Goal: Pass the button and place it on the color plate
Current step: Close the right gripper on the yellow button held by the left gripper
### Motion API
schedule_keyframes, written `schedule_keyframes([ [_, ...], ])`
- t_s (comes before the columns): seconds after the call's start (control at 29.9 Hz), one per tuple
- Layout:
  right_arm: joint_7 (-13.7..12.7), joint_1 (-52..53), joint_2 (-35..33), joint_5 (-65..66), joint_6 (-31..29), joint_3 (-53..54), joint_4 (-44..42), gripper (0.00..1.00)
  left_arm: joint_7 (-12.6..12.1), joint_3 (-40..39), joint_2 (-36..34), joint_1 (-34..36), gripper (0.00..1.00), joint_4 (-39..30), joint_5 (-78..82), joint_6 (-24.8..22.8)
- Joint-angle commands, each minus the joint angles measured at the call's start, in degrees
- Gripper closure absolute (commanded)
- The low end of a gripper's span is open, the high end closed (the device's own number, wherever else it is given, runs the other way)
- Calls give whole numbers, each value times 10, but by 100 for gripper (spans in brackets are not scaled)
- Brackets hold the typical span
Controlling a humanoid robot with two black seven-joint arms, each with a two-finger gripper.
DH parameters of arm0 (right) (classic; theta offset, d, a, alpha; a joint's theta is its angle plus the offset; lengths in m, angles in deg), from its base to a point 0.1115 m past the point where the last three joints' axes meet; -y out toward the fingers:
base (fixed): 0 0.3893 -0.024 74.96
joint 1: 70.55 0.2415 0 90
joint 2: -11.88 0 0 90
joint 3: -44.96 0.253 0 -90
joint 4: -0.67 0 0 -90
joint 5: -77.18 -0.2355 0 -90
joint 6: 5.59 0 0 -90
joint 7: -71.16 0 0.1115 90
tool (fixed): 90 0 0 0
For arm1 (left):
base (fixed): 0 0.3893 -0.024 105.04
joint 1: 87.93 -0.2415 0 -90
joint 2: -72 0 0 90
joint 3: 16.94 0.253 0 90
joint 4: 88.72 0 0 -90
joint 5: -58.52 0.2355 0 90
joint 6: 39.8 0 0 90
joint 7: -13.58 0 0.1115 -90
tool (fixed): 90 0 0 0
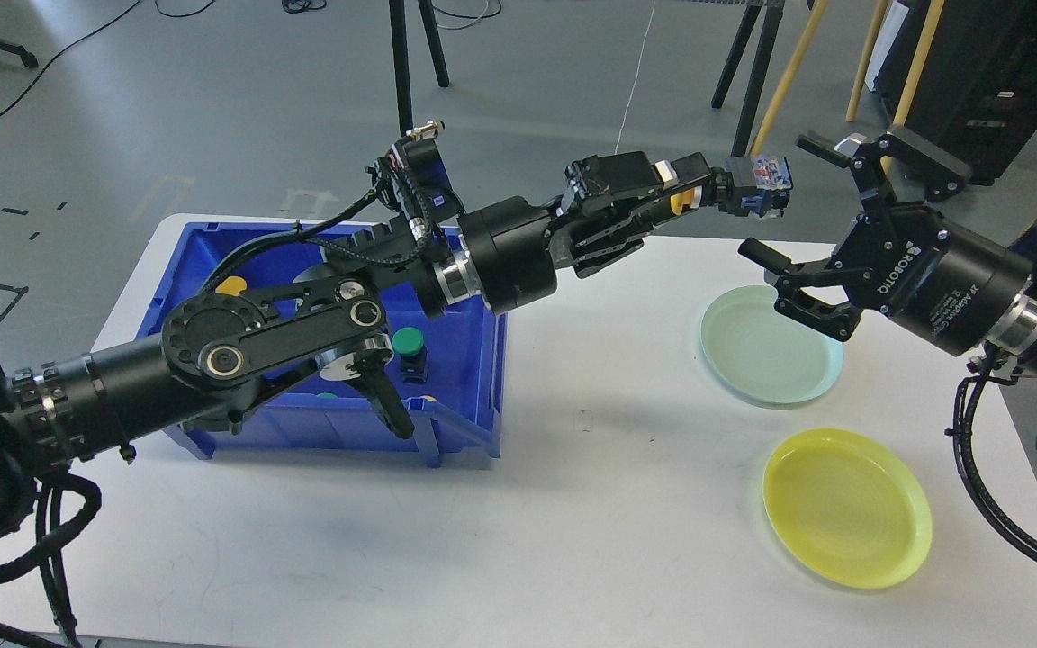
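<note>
My right gripper grabs the yellow button by its blue-and-white end [765, 185] next, to pass the button on to the yellow plate [847, 508].
My left gripper [686, 193] reaches out over the table's far edge, shut on a button [752, 185]. The button has a yellow cap between the fingers and a dark body with a blue-and-white end pointing right. My right gripper [780, 196] is open, with its jaws spread wide just right of the button's free end and not touching it. A pale green plate [770, 346] lies below the right gripper. A yellow plate [847, 508] lies nearer, at the front right.
A blue bin [460, 432] stands on the white table at the left, under my left arm. It holds a green button [408, 342] and a yellow button [232, 288]. Tripod legs and wooden poles stand beyond the far edge.
</note>
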Motion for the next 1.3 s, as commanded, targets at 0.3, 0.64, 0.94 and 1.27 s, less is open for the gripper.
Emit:
schedule_keyframes([
  [0.3, -1, 65, -2, 2, 0, -58, 3, 4, 0, 0, 0, 0, 92, 3, 0, -1],
  [0.64, 0, 82, -2, 3, 0, -72, 2, 63, 0, 0, 0, 0, 91, 3, 0, -1],
  [0.94, -1, 81, -1, 19, 0, -76, 1, 99, 0, 1, 1, -2, 90, 3, 2, -3],
  [1.27, -1, 81, -6, 19, 0, -75, 1, 100, 0, -2, 5, -3, 33, 2, 0, -3],
])
